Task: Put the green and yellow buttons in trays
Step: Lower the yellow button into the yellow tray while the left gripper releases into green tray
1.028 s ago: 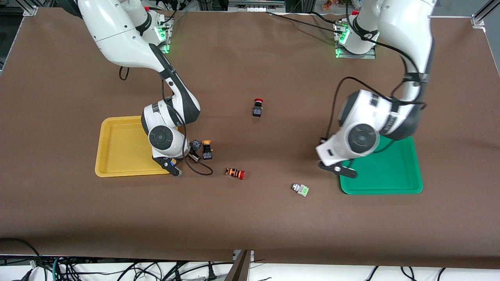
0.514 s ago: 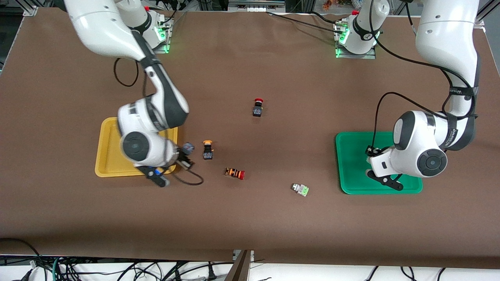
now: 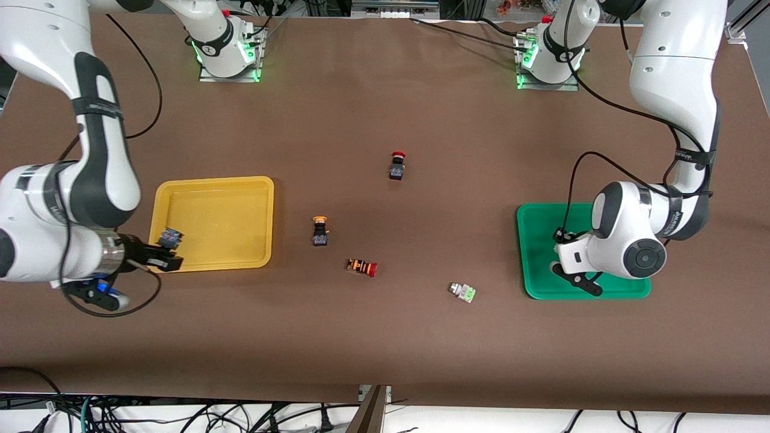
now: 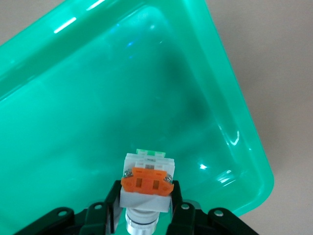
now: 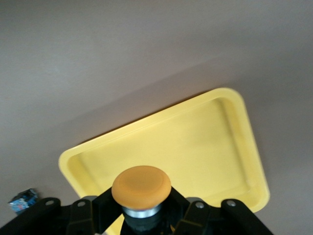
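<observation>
I should lower the yellow-capped switch into the yellow tray before I release it. My right gripper holds the switch high above the yellow tray's bottom.
My right gripper [image 3: 168, 255] is shut on a black-bodied switch [image 3: 170, 238] with a yellow-orange cap [image 5: 141, 186]. It holds the switch over the corner of the yellow tray [image 3: 216, 216] toward the right arm's end; the tray also shows in the right wrist view [image 5: 195, 142]. My left gripper [image 4: 146, 203] is shut on a silver-white switch with an orange block [image 4: 146, 182] above the green tray [image 4: 98, 98]. In the front view the left hand covers part of that tray [image 3: 535, 240]. A second yellow-capped switch [image 3: 319, 231] lies between the trays. A silver-white switch with a light-green block [image 3: 462, 292] lies beside the green tray.
A black switch with a red cap [image 3: 396, 165] lies mid-table, farther from the camera. An orange-striped switch with a red cap [image 3: 362, 267] lies near the yellow-capped one. Both trays hold nothing that I can see.
My right arm swung from beside the lying yellow-capped switch across the yellow tray toward its own end, carrying a switch. My left arm moved from the green tray's edge to over it.
</observation>
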{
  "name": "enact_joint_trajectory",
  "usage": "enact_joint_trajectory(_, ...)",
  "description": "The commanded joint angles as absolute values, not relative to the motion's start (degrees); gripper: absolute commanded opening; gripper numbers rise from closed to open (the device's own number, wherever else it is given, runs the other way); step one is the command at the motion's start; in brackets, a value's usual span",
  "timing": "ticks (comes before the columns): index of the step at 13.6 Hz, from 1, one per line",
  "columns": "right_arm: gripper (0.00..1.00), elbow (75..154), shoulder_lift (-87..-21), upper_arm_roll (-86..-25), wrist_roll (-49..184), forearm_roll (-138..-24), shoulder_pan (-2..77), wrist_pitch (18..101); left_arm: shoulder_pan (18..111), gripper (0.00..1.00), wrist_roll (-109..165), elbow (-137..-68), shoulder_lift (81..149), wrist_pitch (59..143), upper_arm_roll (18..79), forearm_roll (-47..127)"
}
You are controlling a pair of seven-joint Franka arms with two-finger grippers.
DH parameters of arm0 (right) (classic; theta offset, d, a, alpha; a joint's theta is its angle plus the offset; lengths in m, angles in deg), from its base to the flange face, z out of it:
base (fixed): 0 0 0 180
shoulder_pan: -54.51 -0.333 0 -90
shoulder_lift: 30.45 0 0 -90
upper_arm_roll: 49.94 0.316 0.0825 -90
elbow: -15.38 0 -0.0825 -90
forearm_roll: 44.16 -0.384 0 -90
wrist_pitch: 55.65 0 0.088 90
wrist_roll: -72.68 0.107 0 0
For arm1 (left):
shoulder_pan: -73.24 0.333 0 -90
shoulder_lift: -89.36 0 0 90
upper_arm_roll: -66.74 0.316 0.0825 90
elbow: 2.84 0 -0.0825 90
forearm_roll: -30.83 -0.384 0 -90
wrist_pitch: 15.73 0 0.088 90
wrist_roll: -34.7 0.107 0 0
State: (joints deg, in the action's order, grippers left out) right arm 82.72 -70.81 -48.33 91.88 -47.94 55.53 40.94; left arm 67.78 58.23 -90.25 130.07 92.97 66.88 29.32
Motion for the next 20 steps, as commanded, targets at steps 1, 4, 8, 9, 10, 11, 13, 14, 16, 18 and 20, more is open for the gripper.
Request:
enact_joint_trajectory(1, 0.0, 84.53, -70.61, -47.56, 89.38, -48.29, 56.8, 40.84, 67.61, 0.99, 58.87, -90.29, 130.67, 93.17, 66.92, 28.64)
enact_joint_trajectory(4, 0.0, 90.16, -69.82, -47.47, 90.08, -48.2, 56.45, 44.09, 66.47, 1.0, 58.69, -89.33, 130.23, 93.17, 66.83, 28.55)
enact_joint_trajectory(8, 0.0, 103.66, -64.21, -47.39, 90.17, -48.2, 55.92, 54.87, 64.11, 1.0, 59.39, -82.76, 129.87, 93.08, 65.6, 28.81)
enact_joint_trajectory(9, 0.0, 106.75, -63.33, -47.39, 90.17, -48.11, 56.01, 57.87, 62.44, 1.0, 60.18, -80.99, 130.4, 93.17, 65.6, 28.81)
enact_joint_trajectory(10, 0.0, 108.87, -62.8, -47.39, 90.17, -48.11, 56.01, 59.99, 61.04, 1.0, 61.49, -80.37, 130.84, 93.25, 65.6, 28.9)
enact_joint_trajectory(11, 0.0, 111.24, -62.18, -47.39, 90.17, -48.11, 56.01, 62.45, 60.67, 1.0, 62.55, -79.75, 131.1, 93.78, 65.6, 28.99)
enact_joint_trajectory(13, 0.0, 116.34, -61.3, -47.39, 89.91, -48.11, 56.01, 67.98, 60.58, 1.0, 68.06, -78.6, 131.81, 96.93, 65.51, 29.16)
enact_joint_trajectory(14, 0.0, 118.28, -61.21, -47.39, 89.64, -48.11, 56.01, 69.92, 60.58, 1.0, 71.75, -78.25, 132.25, 99.21, 65.51, 29.51)
enact_joint_trajectory(16, 0.44, 119.43, -61.12, -47.39, 89.55, -48.11, 56.01, 70.73, 60.5, 1.0, 76.69, -78.25, 132.51, 102.56, 64.2, 29.78)
enact_joint_trajectory(18, 0.81, 119.7, -61.12, -47.39, 89.55, -48.2, 56.01, 70.82, 60.49, 1.0, 79.85, -77.9, 134.09, 103.01, 62.53, 29.86)
enact_joint_trajectory(20, 0.93, 119.53, -61.12, -47.47, 89.81, -48.2, 56.01, 70.56, 60.49, 1.0, 86.52, -75.45, 136.28, 106.42, 60.95, 29.86)
